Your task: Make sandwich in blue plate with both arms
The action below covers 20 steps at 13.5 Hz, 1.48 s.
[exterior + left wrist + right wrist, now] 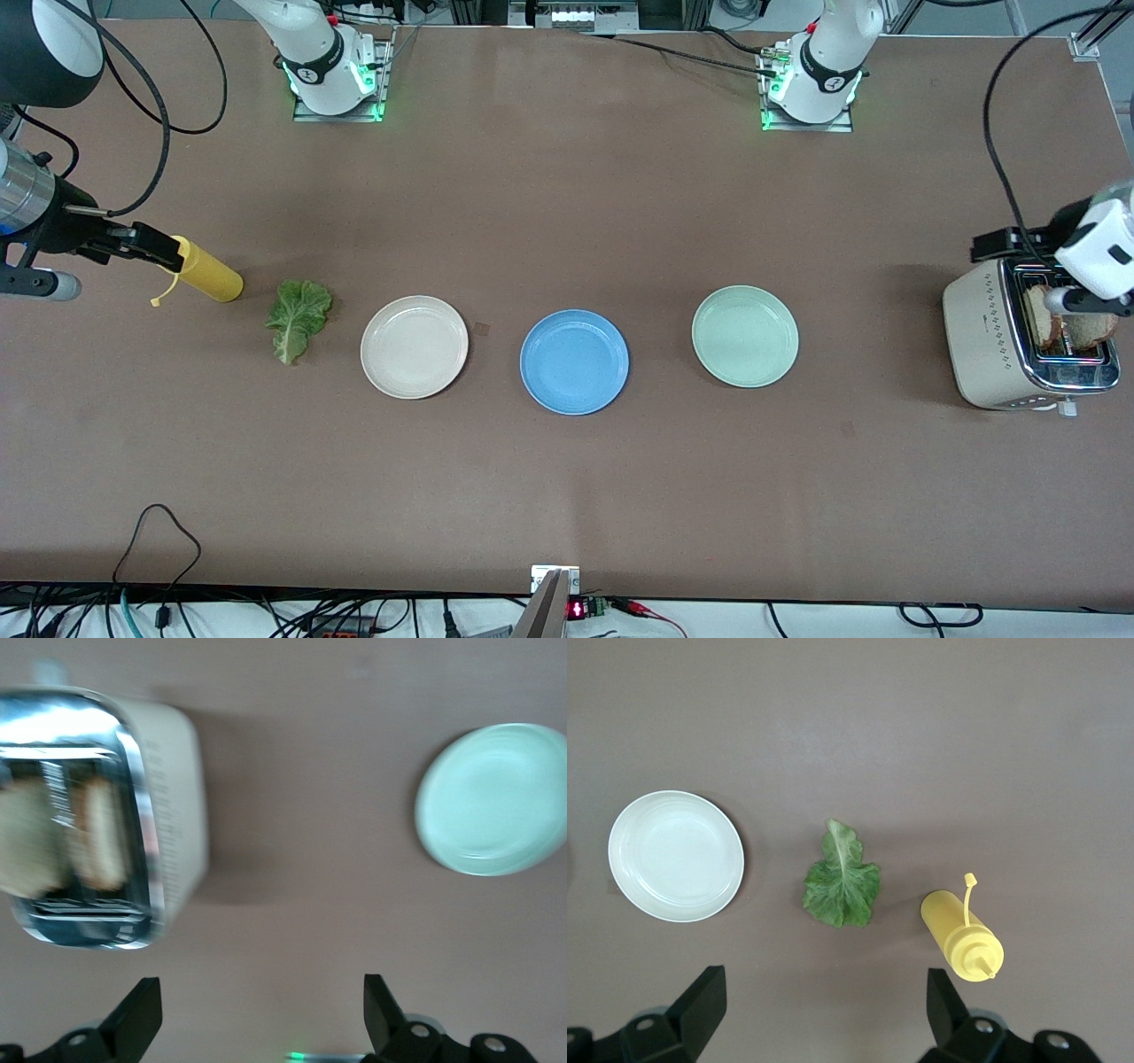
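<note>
My left gripper will start the sandwich on the blue plate (pixel 574 361), so next it will grab a bread slice by its exposed top crust (pixel 1040 312).
The blue plate (pixel 574 361) sits bare at mid-table between two other plates. A ruffled green lettuce leaf (pixel 299 319) (pixel 842 881) lies flat toward the right arm's end. Two slices of bread (pixel 1044 317) (pixel 97 837) stand in the slots of a cream toaster (pixel 992 341) (pixel 182 815) at the left arm's end. My left gripper (pixel 994 244) (pixel 263 1001) hovers open beside the toaster, holding nothing. My right gripper (pixel 149 248) (pixel 826 992) hovers open over the table by the yellow bottle, nothing between its fingers.
A cream-beige plate (pixel 414 346) (pixel 675 855) sits between the lettuce and the blue plate. A mint-green plate (pixel 745 336) (pixel 496 797) sits between the blue plate and the toaster. A yellow squeeze bottle (pixel 205 274) (pixel 961 935) stands upright beside the lettuce.
</note>
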{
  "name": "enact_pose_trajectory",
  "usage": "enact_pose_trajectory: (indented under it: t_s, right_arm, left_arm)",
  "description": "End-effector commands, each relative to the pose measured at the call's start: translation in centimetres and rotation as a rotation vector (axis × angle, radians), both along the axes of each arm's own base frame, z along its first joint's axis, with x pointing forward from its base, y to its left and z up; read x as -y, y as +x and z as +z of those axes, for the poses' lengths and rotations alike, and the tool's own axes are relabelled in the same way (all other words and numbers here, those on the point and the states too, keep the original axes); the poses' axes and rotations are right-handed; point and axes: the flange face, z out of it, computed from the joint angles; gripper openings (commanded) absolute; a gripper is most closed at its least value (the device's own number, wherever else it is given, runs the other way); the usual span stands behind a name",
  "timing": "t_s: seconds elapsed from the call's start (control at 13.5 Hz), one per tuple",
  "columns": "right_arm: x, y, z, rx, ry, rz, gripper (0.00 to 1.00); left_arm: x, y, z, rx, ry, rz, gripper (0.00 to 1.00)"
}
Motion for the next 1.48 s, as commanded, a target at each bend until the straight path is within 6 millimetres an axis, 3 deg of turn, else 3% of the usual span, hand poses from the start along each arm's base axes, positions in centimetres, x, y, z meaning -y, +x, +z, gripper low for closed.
enact_pose_trajectory:
  t_s: [0.0, 0.22, 0.3, 0.52, 0.67, 0.74, 0.89, 1.26, 1.4]
  right_arm:
    - [0.1, -0.1, 0.5, -0.003, 0.007, -0.009, 1.00]
    - [0.1, -0.2, 0.4, -0.013, 0.009, -0.012, 1.00]
    - [0.1, -0.3, 0.3, -0.022, 0.007, -0.014, 1.00]
    - [0.2, -0.4, 0.3, -0.024, 0.007, -0.016, 1.00]
    - [0.3, -0.4, 0.3, -0.024, 0.008, -0.017, 1.00]
    - [0.3, -0.4, 0.3, -0.024, 0.008, -0.017, 1.00]
    - [0.3, -0.4, 0.3, -0.024, 0.008, -0.019, 1.00]
    - [0.3, -0.4, 0.2, -0.025, 0.008, -0.019, 1.00]
    - [0.3, -0.3, 0.2, -0.025, 0.008, -0.019, 1.00]
  left_arm:
    - [-2.8, 1.3, -1.1, 0.004, 0.044, -0.078, 1.00]
    - [-6.8, 2.3, -5.2, 0.022, 0.128, -0.133, 1.00]
    - [-7.1, 2.5, -6.2, 0.055, 0.129, -0.164, 0.99]
    - [-9.7, 1.5, -10.0, 0.083, 0.117, -0.186, 0.80]
    - [-11.3, 0.8, -12.4, 0.123, 0.113, -0.206, 0.78]
    - [-11.4, 0.6, -12.9, 0.119, 0.108, -0.219, 0.73]
    - [-12.3, -0.3, -13.9, 0.099, 0.100, -0.201, 0.51]
    - [-11.8, -1.3, -13.4, -0.008, 0.077, -0.163, 0.01]
    - [-11.7, -0.7, -12.2, 0.005, 0.083, -0.164, 0.01]
